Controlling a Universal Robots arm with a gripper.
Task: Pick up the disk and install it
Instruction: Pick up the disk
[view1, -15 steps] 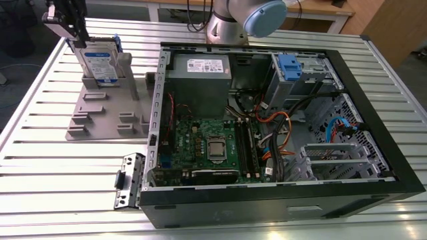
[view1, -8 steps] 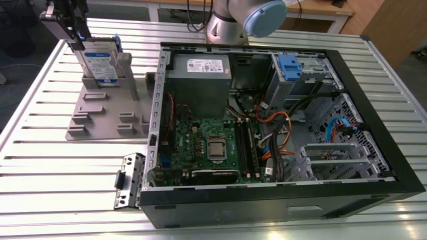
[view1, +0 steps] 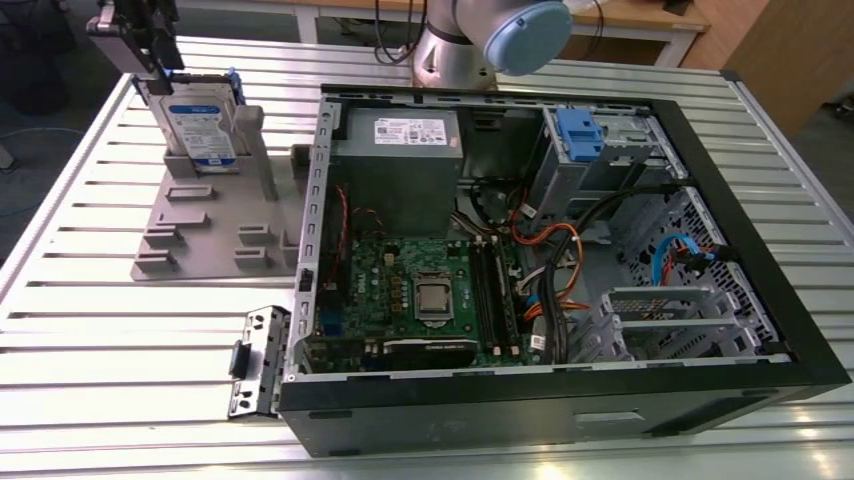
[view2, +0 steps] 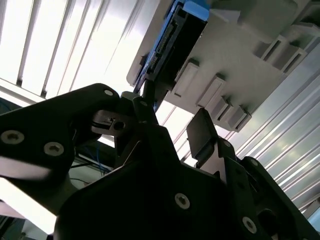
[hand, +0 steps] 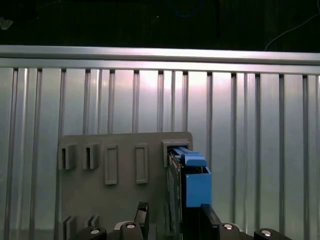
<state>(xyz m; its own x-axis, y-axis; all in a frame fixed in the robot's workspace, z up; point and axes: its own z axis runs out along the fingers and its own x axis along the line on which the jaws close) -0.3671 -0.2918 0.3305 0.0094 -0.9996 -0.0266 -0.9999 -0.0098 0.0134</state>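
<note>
To install the disk in the open computer case, my gripper next needs to grip the disk by its blue-bracketed edge (view1: 196, 80).
The disk (view1: 200, 125) stands on edge in a slot of the grey holder (view1: 214, 240), left of the open computer case in the exterior view; its white-and-blue label faces the front and a blue bracket frames it. My gripper (view1: 158, 72) hangs just above the disk's top left corner. In the first wrist view the disk (hand: 195, 185) sits between the two black fingers of the gripper (hand: 175, 219), with a gap on one side. In the second wrist view the gripper (view2: 172, 117) is open just short of the disk's edge (view2: 175, 35).
The open computer case (view1: 747, 250) lies on the slatted metal table (view1: 80, 330). Inside are a grey power supply (view1: 396, 150), a green motherboard (view1: 414, 290) and a grey drive cage with a blue latch (view1: 577, 130). A black bracket (view1: 258, 360) lies by the case's near corner. The arm's base (view1: 467, 50) stands behind.
</note>
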